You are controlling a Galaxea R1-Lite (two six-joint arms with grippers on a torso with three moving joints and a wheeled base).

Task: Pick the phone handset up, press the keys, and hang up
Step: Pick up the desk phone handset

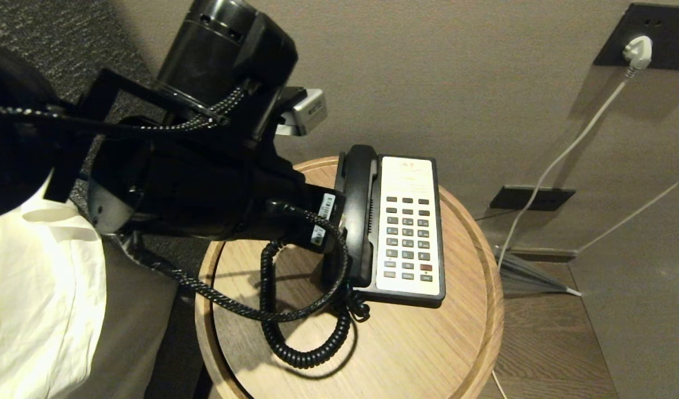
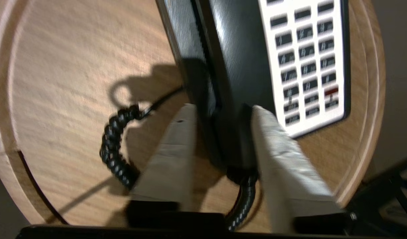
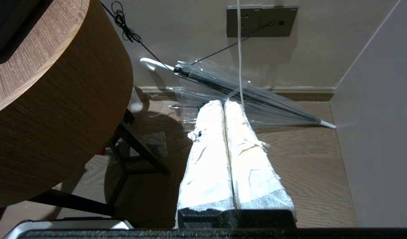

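The left gripper's fingertips are above the cord end (image 2: 234,153), so it should move about 5 cm along the handset, away from the cord end, and go about 2 cm lower before it closes on the handset's middle.
The black phone handset (image 1: 361,210) lies in its cradle on the left side of the phone base (image 1: 408,169), which stands on a round wooden table (image 1: 428,354). The keys (image 1: 408,233) form a dark grid on the white faceplate, one of them red. My left arm (image 1: 206,188) reaches in from the left, and it hides its own fingers in the head view. In the left wrist view my left gripper (image 2: 223,111) stands open, its two fingers on either side of the handset (image 2: 236,66) at the cord end, beside the keys (image 2: 306,63). My right gripper (image 3: 223,103) hangs shut over the floor.
The coiled cord (image 1: 295,343) loops over the table's near left part. White bedding (image 1: 40,305) lies at the left. A white cable runs down from a wall plug (image 1: 638,50). A clear umbrella (image 3: 250,96) lies on the floor by the wall, beside the table's side (image 3: 57,99).
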